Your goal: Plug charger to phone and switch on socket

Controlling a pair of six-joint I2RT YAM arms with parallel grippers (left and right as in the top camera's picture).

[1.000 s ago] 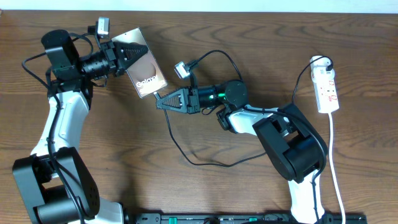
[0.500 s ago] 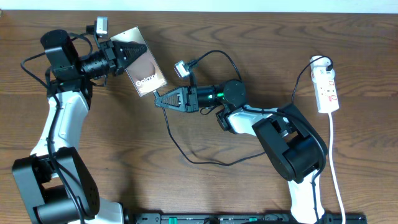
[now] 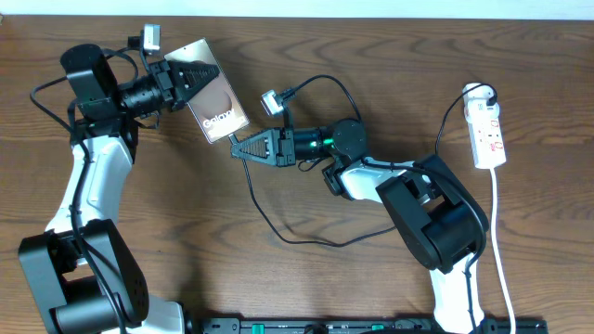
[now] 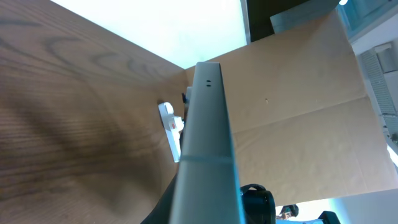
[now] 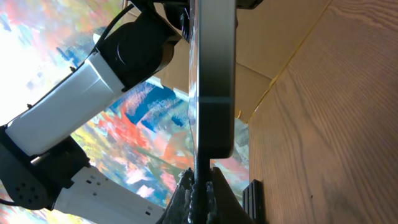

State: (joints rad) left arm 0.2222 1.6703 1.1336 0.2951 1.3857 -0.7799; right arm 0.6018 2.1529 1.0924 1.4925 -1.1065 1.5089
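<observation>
The cable's plug [image 3: 233, 138] sits flush against the phone's lower end [image 3: 228, 131], so my right gripper opens now, and the charger cable would stay seated.
My left gripper [image 3: 190, 78] is shut on the bronze-brown phone [image 3: 215, 96] with white "Galaxy" lettering and holds it at the upper left. The phone shows edge-on in the left wrist view [image 4: 208, 149] and the right wrist view [image 5: 214, 81]. My right gripper [image 3: 236, 149] is shut on the thin black charger cable [image 3: 269, 218], with its plug tip at the phone's lower end [image 5: 201, 180]. The cable loops over the table and up to the white socket strip [image 3: 488, 133] at the far right. The socket also shows in the left wrist view [image 4: 171, 127].
The socket's white cord [image 3: 499, 241] runs down the right side of the table. A small white wrist camera sits above the right arm. The left arm's body [image 3: 88, 176] stands along the left side. Cardboard walls stand at the sides of the table.
The left gripper has shifted the phone very slightly. The right gripper and cable stay where they were.
</observation>
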